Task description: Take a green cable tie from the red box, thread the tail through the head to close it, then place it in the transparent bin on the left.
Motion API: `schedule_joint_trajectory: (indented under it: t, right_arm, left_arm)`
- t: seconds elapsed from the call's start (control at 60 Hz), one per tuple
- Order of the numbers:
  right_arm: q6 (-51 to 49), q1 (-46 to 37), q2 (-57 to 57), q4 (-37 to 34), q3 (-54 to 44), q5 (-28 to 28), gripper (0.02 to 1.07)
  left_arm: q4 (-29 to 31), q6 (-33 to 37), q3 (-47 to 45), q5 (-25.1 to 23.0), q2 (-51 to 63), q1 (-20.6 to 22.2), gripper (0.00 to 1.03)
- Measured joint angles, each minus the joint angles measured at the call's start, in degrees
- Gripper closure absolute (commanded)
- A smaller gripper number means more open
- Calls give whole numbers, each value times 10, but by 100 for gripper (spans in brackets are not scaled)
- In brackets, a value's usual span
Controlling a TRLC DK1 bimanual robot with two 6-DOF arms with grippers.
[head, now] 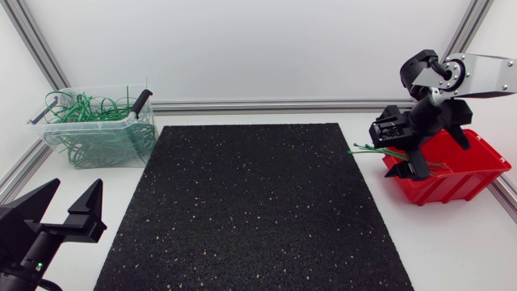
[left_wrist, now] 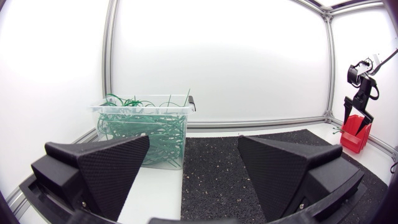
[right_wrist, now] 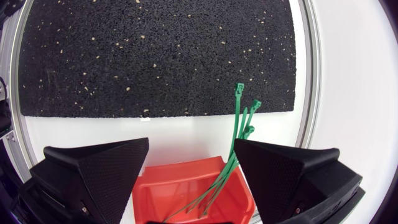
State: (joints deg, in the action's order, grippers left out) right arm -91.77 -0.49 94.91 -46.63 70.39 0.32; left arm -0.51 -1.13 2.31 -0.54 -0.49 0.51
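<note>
I should next grip the green cable tie by its strap just below the head with my right gripper, leaving the head free to thread the tail through.
The red box stands at the table's right side, with green cable ties poking out over its left rim. My right gripper hovers open above the box's left end. In the right wrist view the red box lies under the open fingers, and several cable ties stick out past its rim onto the white table. The transparent bin at the back left holds many closed green ties. My left gripper rests open at the front left; its view shows the bin ahead.
A black speckled mat covers the table's middle. Aluminium frame rails run along the back and side edges. A dark clip sits on the bin's right rim.
</note>
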Motion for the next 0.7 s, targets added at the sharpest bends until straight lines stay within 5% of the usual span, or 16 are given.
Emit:
schedule_joint_trajectory:
  t: [0.7]
  right_arm:
    - [0, 31, 25, 35, -4, 33, 7]
  left_arm:
    - [0, 0, 0, 0, 0, 8, 4]
